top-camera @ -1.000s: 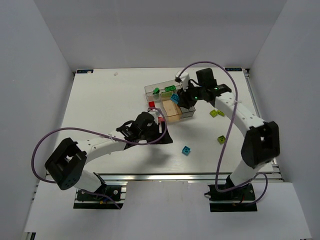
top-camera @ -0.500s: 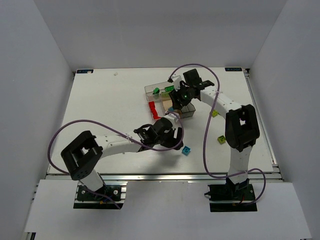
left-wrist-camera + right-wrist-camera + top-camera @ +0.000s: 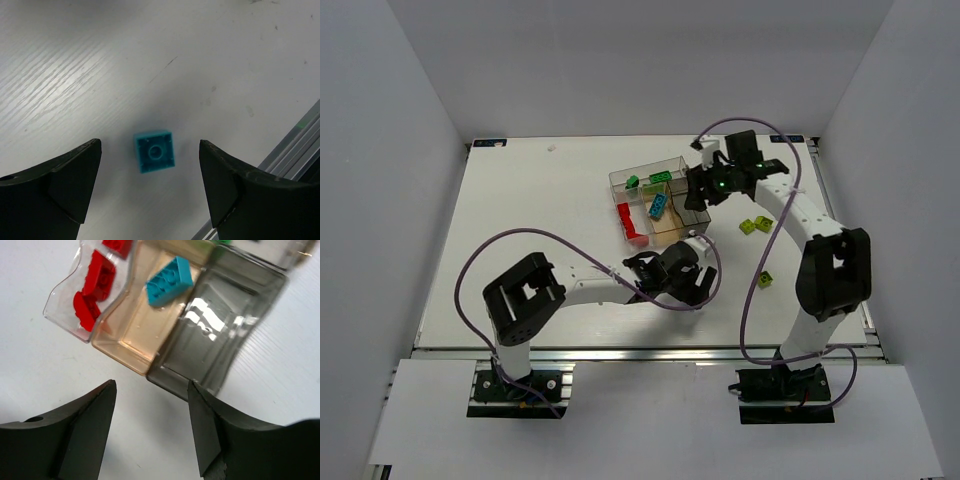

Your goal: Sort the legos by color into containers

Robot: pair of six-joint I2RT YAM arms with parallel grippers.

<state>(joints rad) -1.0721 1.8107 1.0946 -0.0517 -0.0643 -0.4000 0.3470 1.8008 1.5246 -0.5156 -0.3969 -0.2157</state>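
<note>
I should lower my left gripper before I close it on the cyan brick on the table, because the brick's upturned side is below the gripper's fingers in the left wrist view.
A cyan brick lies on the table, studs down, between the open fingers of my left gripper, which hovers above it; in the top view that gripper hides the brick. The joined containers stand at mid-table. The large clear bin holds two green bricks. The tan bin holds a cyan brick, also seen from above. The left bin holds red bricks. The smoky bin is bare. My right gripper is open and empty, over the bins' right side.
Two lime bricks lie right of the containers, and another lime brick lies nearer the front right. The table's metal front rail runs close to the cyan brick under my left gripper. Purple cables loop over both arms.
My left arm has swung right and toward the front, over the loose cyan brick. My right gripper has drawn back to the right of the bins; a cyan brick now lies in the tan bin.
</note>
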